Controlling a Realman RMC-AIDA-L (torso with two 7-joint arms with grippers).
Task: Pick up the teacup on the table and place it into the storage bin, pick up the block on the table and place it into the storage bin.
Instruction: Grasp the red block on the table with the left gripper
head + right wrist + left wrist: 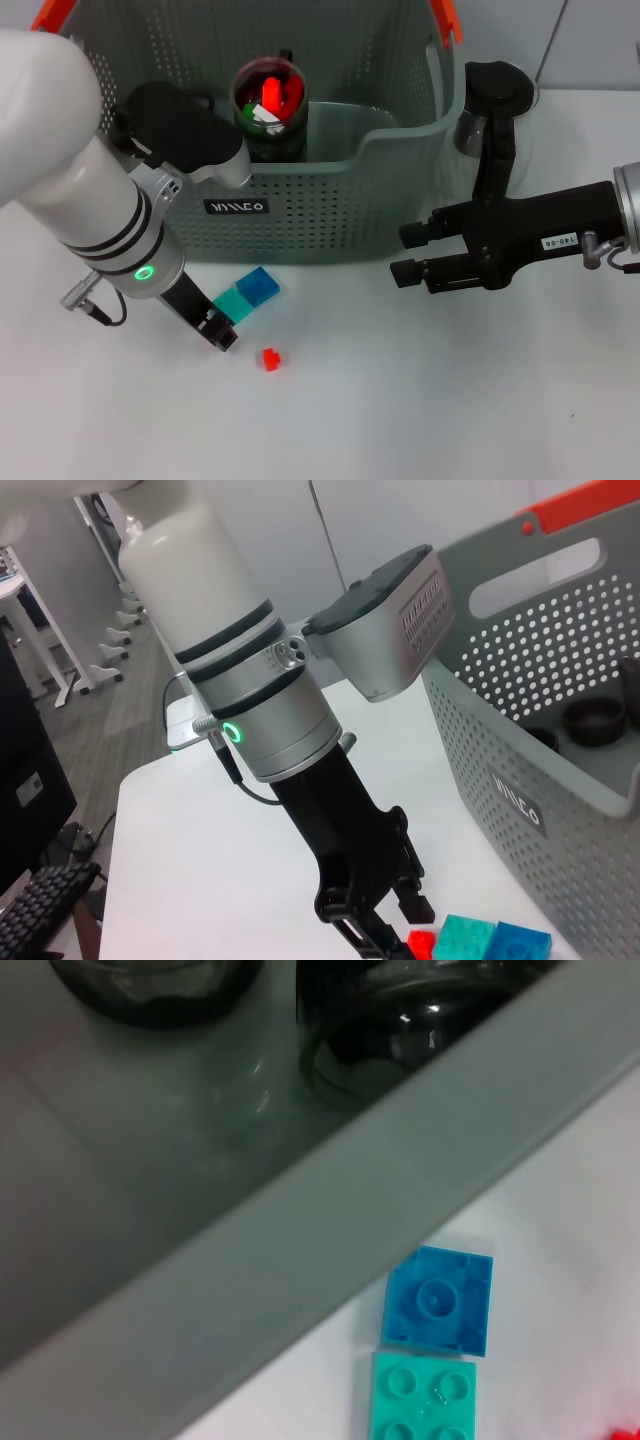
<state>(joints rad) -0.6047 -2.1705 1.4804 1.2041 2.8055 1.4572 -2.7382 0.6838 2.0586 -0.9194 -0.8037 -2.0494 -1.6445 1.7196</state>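
My left gripper should close now and would hold the small red block beside the teal block (pixel 236 304) (pixel 423 1395), because its fingers reach down to the red block.
The storage bin (pixel 330 215) stands at the back centre, and a dark teacup (pixel 270 110) holding small coloured pieces stands inside it. More dark cups (pixel 592 722) show in the bin in the right wrist view. On the table in front of the bin, a blue block (pixel 259 285) and a teal block (pixel 236 304) lie touching. A small red block (pixel 270 358) lies nearer. My left gripper (pixel 222 328) is low over the table just left of the teal block, open and empty. My right gripper (pixel 408 253) hovers open to the right of the bin.
A dark glass object (pixel 470 128) stands outside the bin's right end, mostly hidden behind my right arm. The bin's orange handle clips (pixel 447 20) rise at its ends. White table (pixel 400 400) spreads in front of the blocks.
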